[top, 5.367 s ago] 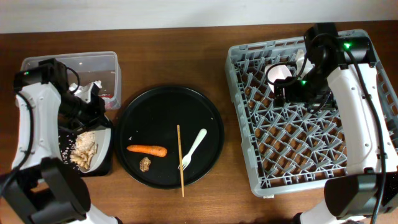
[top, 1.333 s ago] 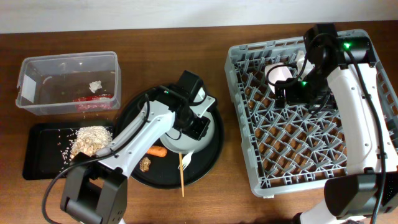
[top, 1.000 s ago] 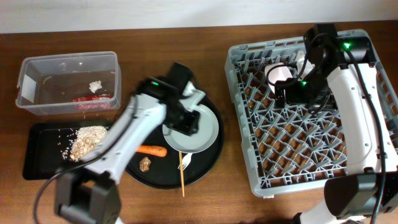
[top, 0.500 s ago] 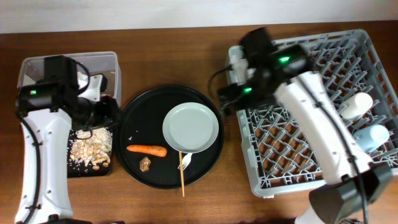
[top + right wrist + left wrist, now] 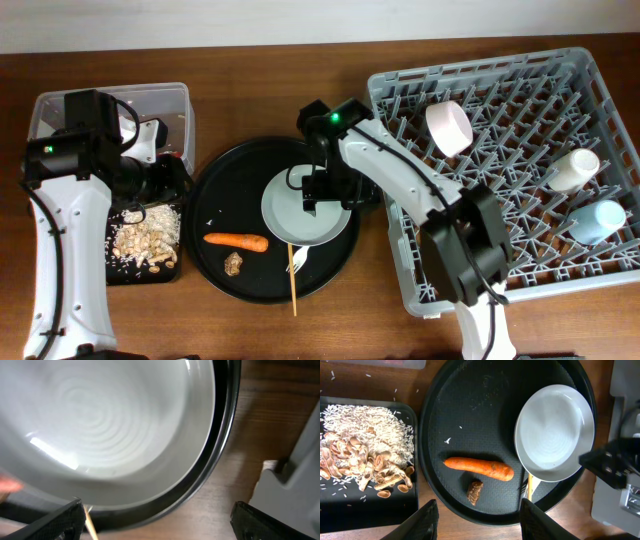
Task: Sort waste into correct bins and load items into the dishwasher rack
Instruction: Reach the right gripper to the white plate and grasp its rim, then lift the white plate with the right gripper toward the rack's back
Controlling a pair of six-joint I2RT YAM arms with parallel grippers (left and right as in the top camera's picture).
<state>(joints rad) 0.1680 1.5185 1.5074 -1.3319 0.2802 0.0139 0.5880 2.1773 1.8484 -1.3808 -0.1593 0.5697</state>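
Note:
I should next use my right gripper to grab the plate (image 5: 300, 215) by its rim on the rack side. Then the opposite edge stays free to go into the rack.
The pale grey plate (image 5: 300, 215) (image 5: 554, 432) (image 5: 110, 420) lies on the right side of the round black tray (image 5: 215, 200). My right gripper (image 5: 328, 198) (image 5: 160, 527) hovers open just above the plate's near rim, touching nothing. An orange carrot (image 5: 237, 240) (image 5: 479, 468), a brown lump (image 5: 233, 263), a white fork (image 5: 298, 260) and a chopstick (image 5: 291, 285) also lie on that tray. My left gripper (image 5: 165, 182) (image 5: 482, 525) is open and empty, between the clear tub (image 5: 60, 110) and the shallow black tray (image 5: 170, 268) of food scraps (image 5: 135, 240). The rack (image 5: 500, 250) holds a white bowl (image 5: 448, 128), a whitish cup (image 5: 573, 170) and a blue cup (image 5: 597, 220).
The rack's left wall (image 5: 300, 460) stands close beside the round tray's rim (image 5: 220, 460), with a narrow strip of wooden table between them. The clear tub holds a tissue and a red wrapper. The right arm stretches across the rack's front left corner.
My left arm left the plate on the round tray and pulled back to the left over the bins. My right arm swung out of the rack and now hangs over the plate.

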